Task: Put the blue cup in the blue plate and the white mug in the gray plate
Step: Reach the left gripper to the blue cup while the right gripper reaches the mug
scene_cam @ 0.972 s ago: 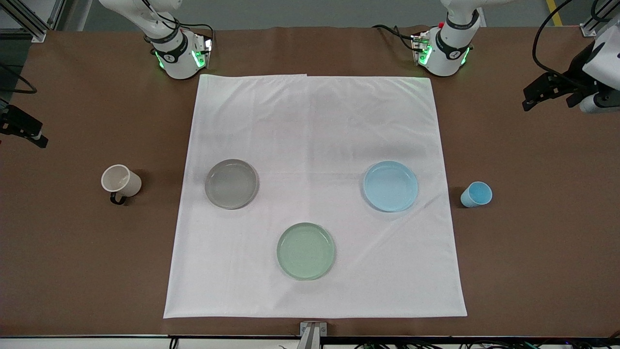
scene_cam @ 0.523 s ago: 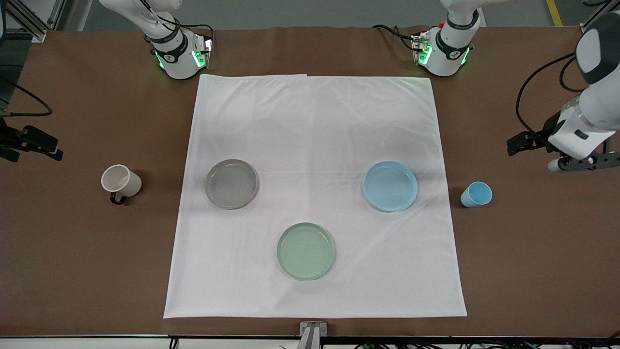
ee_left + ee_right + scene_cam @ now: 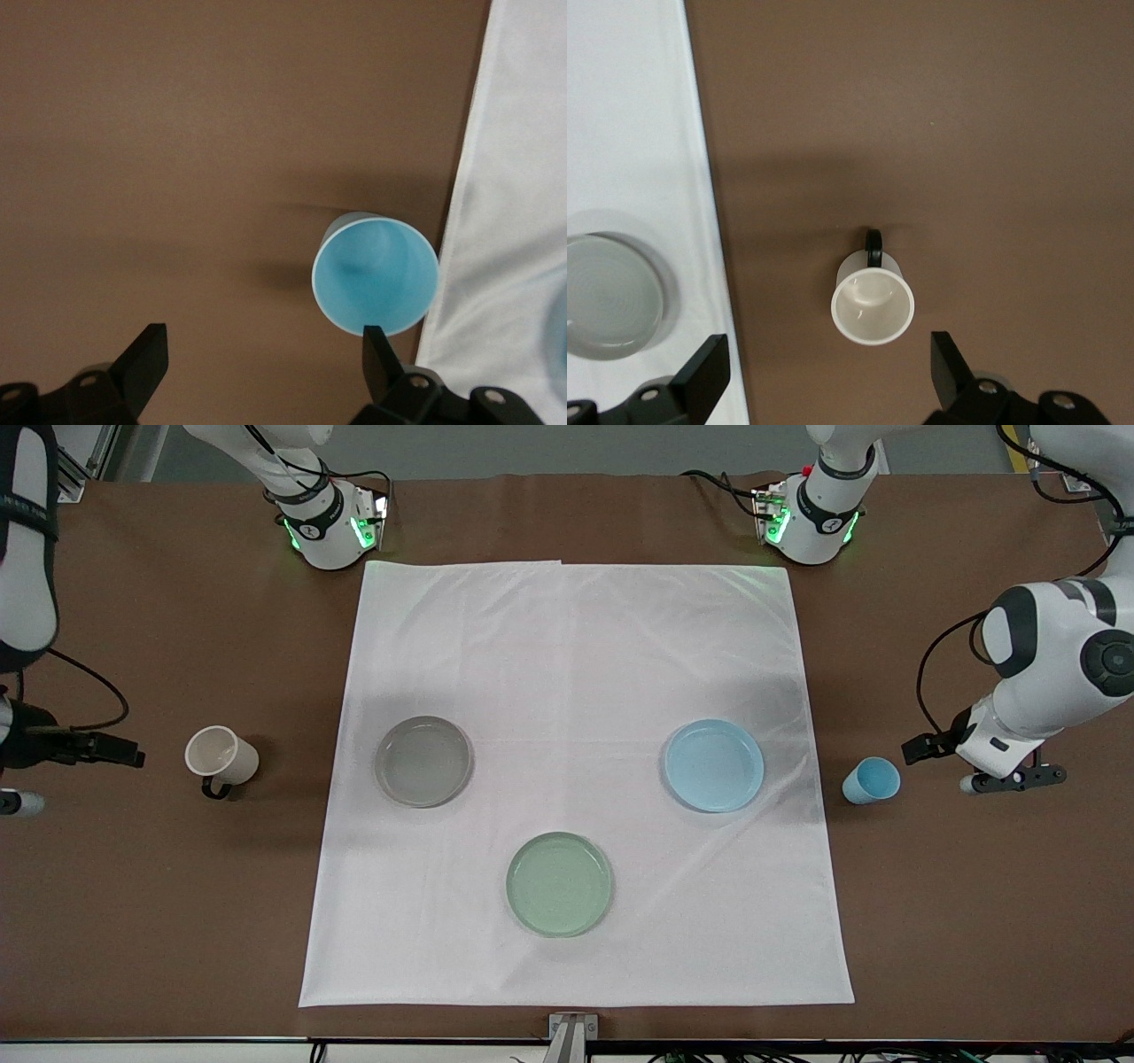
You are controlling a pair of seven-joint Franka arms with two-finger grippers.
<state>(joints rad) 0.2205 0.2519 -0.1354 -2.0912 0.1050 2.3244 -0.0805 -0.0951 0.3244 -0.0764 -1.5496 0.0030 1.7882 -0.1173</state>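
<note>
I need to set the white mug in the gray plate [image 3: 423, 761], so I should grab the mug by its dark handle [image 3: 214, 790] with my right gripper next.
The blue cup [image 3: 871, 780] stands upright on the brown table beside the white cloth, toward the left arm's end; it also shows in the left wrist view [image 3: 376, 273]. The blue plate [image 3: 714, 765] lies on the cloth beside it. The white mug [image 3: 221, 757], with its dark handle, stands toward the right arm's end and shows in the right wrist view [image 3: 873, 301]. The gray plate [image 3: 423, 761] lies on the cloth beside it and shows there too [image 3: 607, 297]. My left gripper [image 3: 1014, 779] [image 3: 261, 354] is open and empty, in the air beside the cup. My right gripper [image 3: 97, 753] [image 3: 828, 367] is open and empty, in the air beside the mug.
A pale green plate [image 3: 559, 884] lies on the white cloth [image 3: 576, 646], nearer to the front camera than the other two plates. The cloth's edge runs close by the cup [image 3: 514, 221]. Both arm bases stand at the table's back edge.
Both arms have swung in and lowered: the left gripper toward the blue cup, the right gripper toward the white mug. Cup, mug and plates have not moved.
</note>
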